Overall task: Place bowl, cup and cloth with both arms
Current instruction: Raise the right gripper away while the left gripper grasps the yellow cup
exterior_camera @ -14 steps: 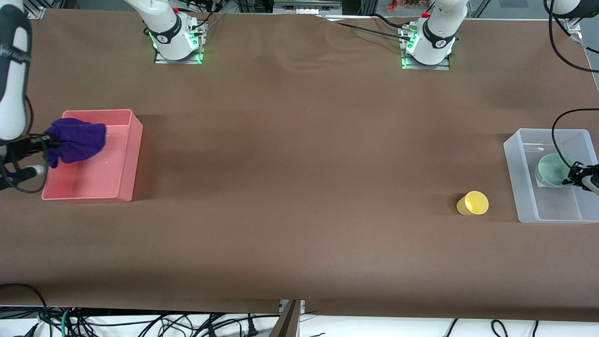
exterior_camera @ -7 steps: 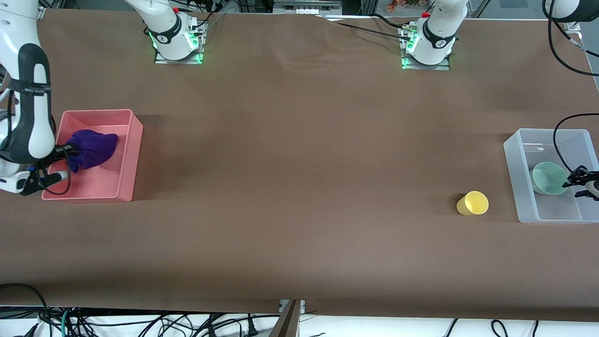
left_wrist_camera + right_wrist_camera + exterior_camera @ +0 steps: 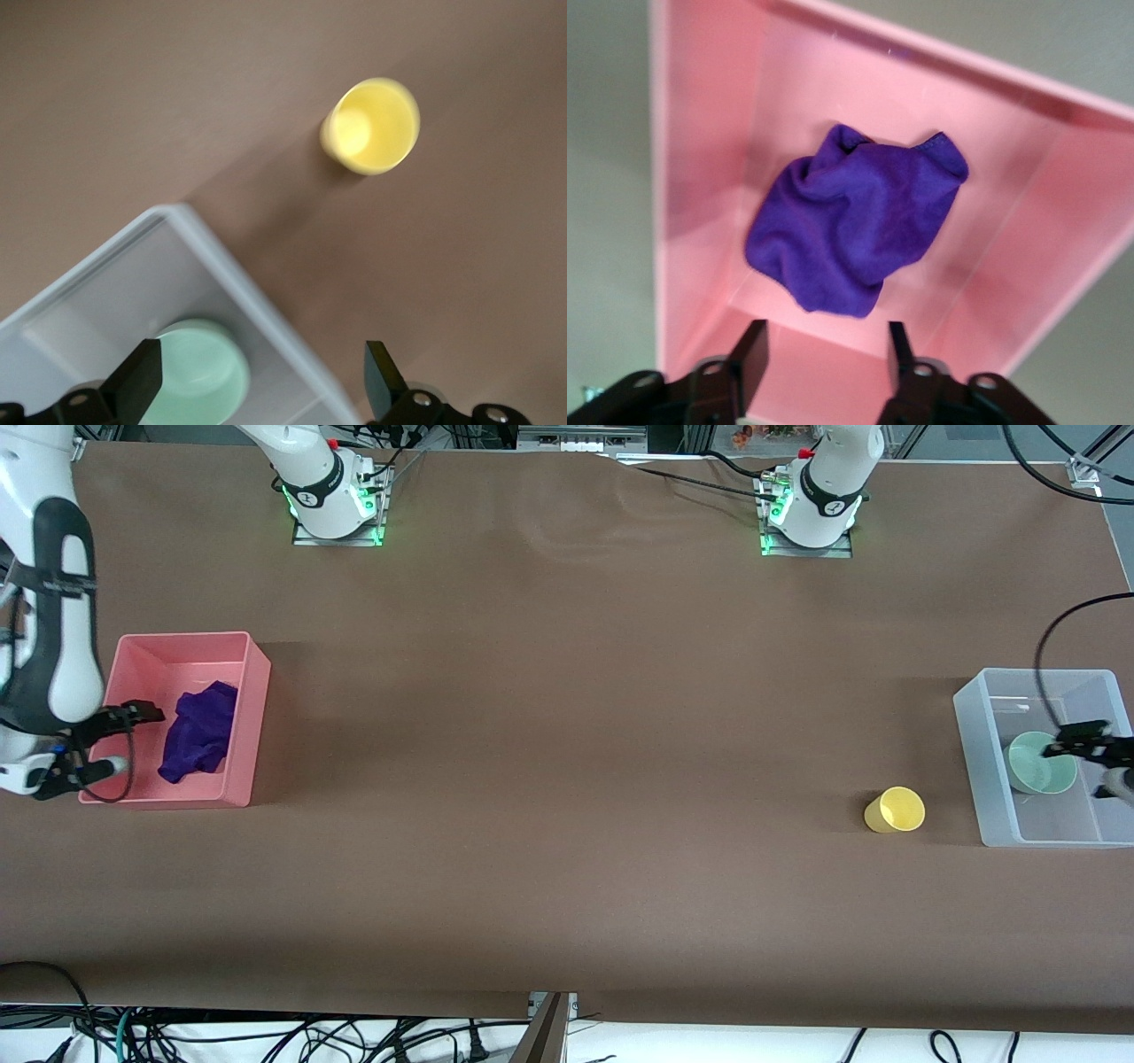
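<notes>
I need to reach the yellow cup with my left gripper and grip its rim (image 3: 904,808). Then I can place the cup in the clear bin (image 3: 988,779).
The purple cloth (image 3: 198,732) lies rumpled inside the pink bin (image 3: 248,717), also in the right wrist view (image 3: 855,217). My right gripper (image 3: 135,714) is open and empty above the bin's end toward the right arm's end of the table, its fingers (image 3: 753,354) apart over the pink floor. The mint-green bowl (image 3: 1038,763) sits in the clear bin (image 3: 988,779), also in the left wrist view (image 3: 190,376). My left gripper (image 3: 1076,740) is open and empty well above the bowl. The yellow cup (image 3: 897,810) stands upright on the table beside the clear bin, also in the left wrist view (image 3: 372,126).
The brown table cover (image 3: 567,735) spreads between the two bins. Both robot bases (image 3: 332,496) stand at the table's edge farthest from the front camera. Cables hang below the table's front edge.
My right gripper has opened and dropped the cloth into the pink bin, and moved lower. My left gripper has let go of the bowl in the clear bin and risen well up.
</notes>
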Motion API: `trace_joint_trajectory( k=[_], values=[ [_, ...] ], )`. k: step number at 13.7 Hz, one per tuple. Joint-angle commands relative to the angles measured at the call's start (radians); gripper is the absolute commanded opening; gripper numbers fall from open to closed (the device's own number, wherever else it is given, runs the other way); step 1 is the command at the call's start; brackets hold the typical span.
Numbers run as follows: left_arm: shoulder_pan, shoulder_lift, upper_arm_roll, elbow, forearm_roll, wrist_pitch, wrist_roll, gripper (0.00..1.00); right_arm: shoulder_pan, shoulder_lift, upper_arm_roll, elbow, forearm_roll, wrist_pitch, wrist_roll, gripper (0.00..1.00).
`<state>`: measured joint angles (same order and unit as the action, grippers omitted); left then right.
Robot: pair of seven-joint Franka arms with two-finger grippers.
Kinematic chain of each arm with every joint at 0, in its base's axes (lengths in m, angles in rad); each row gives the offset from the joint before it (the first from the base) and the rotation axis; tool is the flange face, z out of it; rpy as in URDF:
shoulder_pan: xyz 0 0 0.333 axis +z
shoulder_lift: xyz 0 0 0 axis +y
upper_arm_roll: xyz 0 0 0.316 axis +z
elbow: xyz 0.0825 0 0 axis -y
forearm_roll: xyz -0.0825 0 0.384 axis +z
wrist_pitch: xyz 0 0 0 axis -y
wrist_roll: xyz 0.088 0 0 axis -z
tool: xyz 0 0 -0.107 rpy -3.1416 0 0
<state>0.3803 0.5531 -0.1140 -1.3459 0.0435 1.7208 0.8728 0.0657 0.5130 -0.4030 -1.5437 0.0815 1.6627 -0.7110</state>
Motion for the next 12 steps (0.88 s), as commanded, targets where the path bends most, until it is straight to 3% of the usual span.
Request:
trace_joint_trajectory(
  k=[1, 5, 6, 7, 10, 12],
  values=[
    [-0.084, 0.043, 0.004, -0.045, 0.002, 0.028, -0.188, 1.00, -0.004, -0.103, 0.079, 0.124, 0.015, -0.189, 0.024, 1.00],
    [-0.144, 0.140, 0.004, -0.088, 0.004, 0.248, -0.290, 0.96, -0.003, -0.234, 0.226, 0.189, -0.055, -0.290, 0.283, 1.00],
    [-0.146, 0.148, 0.005, -0.104, 0.004, 0.288, -0.290, 0.85, -0.003, -0.267, 0.260, 0.189, -0.101, -0.279, 0.283, 1.00],
    [-0.146, 0.159, 0.004, -0.120, 0.006, 0.319, -0.290, 0.67, -0.003, -0.307, 0.286, 0.188, -0.127, -0.258, 0.291, 1.00],
    [-0.146, 0.191, 0.004, -0.130, 0.007, 0.348, -0.282, 0.00, -0.004, -0.395, 0.311, 0.151, -0.143, -0.208, 0.291, 1.00],
    [-0.147, 0.192, 0.004, -0.131, 0.006, 0.344, -0.276, 0.00, -0.014, -0.418, 0.311, 0.113, -0.137, -0.141, 0.289, 1.00]
  ],
)
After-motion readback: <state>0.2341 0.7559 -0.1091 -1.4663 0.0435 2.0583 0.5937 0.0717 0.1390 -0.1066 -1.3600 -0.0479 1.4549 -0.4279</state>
